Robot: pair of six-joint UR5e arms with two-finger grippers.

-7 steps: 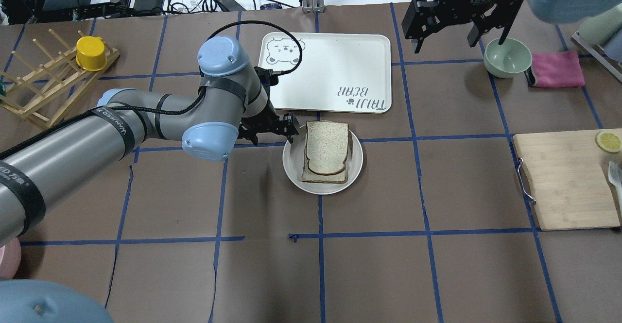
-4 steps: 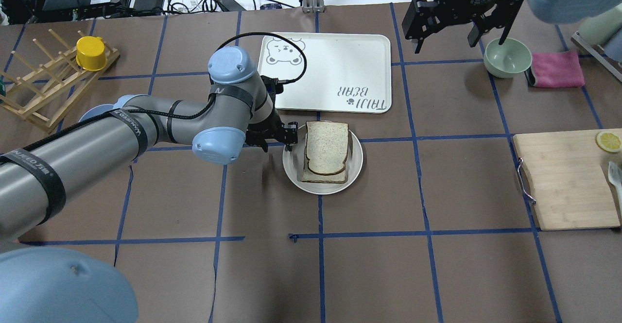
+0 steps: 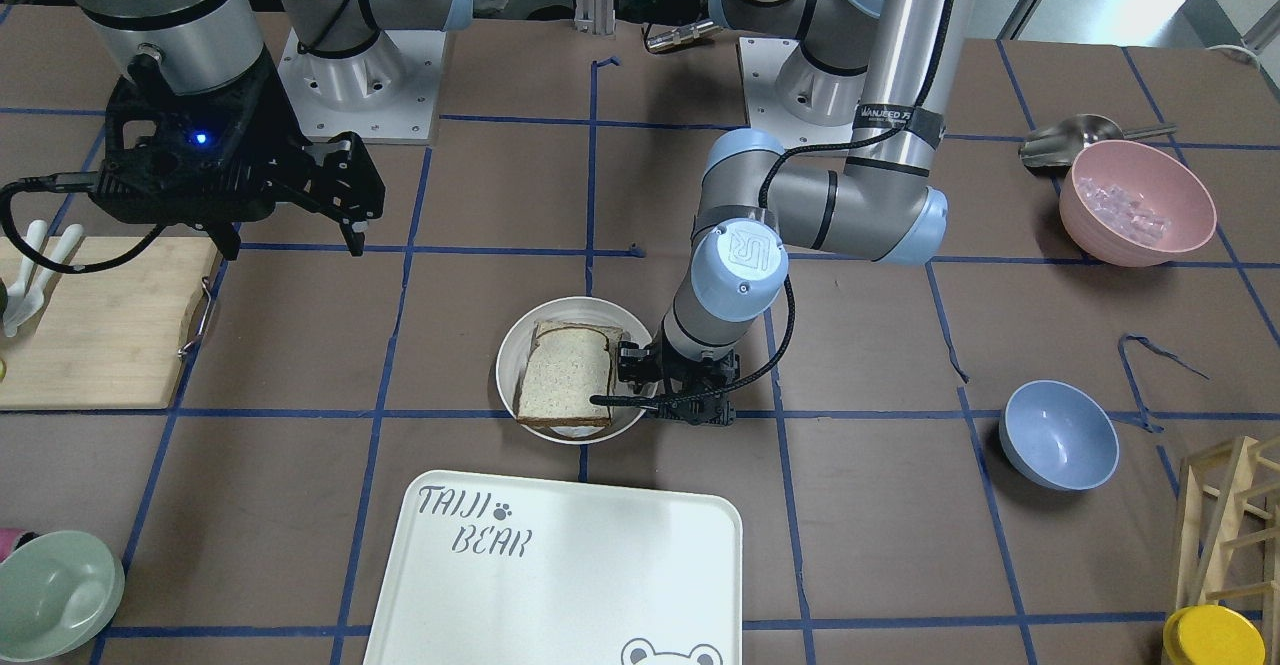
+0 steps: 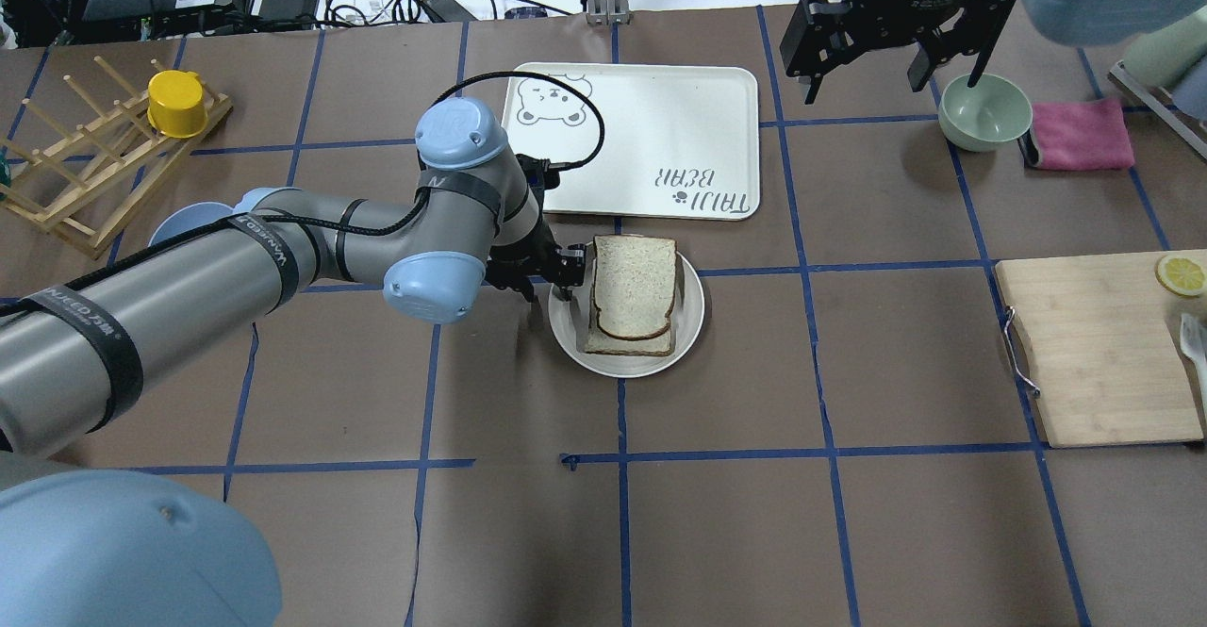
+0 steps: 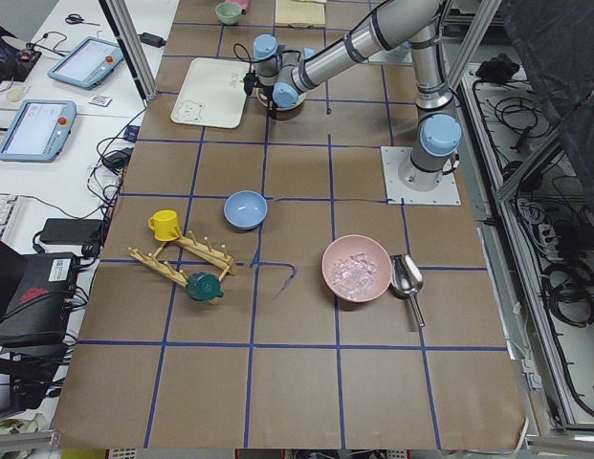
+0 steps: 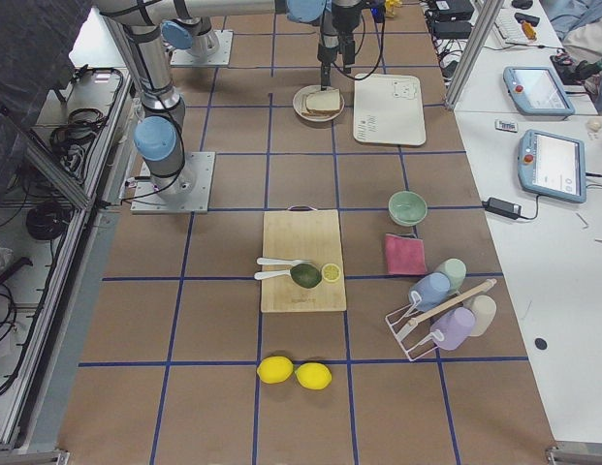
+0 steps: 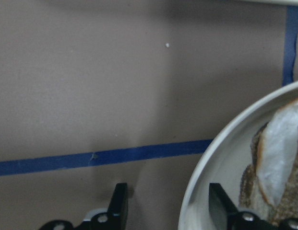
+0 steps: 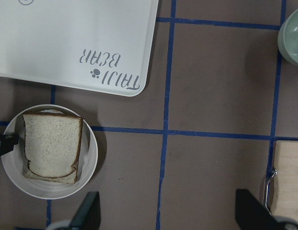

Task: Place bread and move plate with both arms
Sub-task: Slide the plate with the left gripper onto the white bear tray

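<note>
Next, my left gripper takes hold of the plate by its rim beside the bread, to move the plate onto the tray point(image 3: 554, 569).
The plate point(image 4: 693, 311) sits mid-table and holds two stacked slices. The bread point(image 4: 634, 286), with its dark crust and domed edge, lies on top of a squarer slice point(image 4: 627, 344). My left gripper point(image 4: 566, 280) is open at the plate's left rim. In the left wrist view one finger is inside the rim point(image 7: 201, 167) and one outside, with the gripper point(image 7: 168, 203) next to the bread point(image 7: 283, 148). My right gripper point(image 4: 891, 61) is open and empty, high at the far right. Its wrist view shows the plate point(image 8: 91, 153) and the bread point(image 8: 50, 148).
The white TAIJI BEAR tray point(image 4: 641, 127) lies just beyond the plate. A green bowl point(image 4: 983, 110) and pink cloth point(image 4: 1080, 134) are far right, a cutting board point(image 4: 1099, 354) right. A rack with a yellow cup point(image 4: 177, 104) is far left; a blue bowl point(image 3: 1058, 435) lies under the left arm.
My left arm has brought its open gripper down onto the plate's left rim. The plate, the bread and my right gripper have not moved.
</note>
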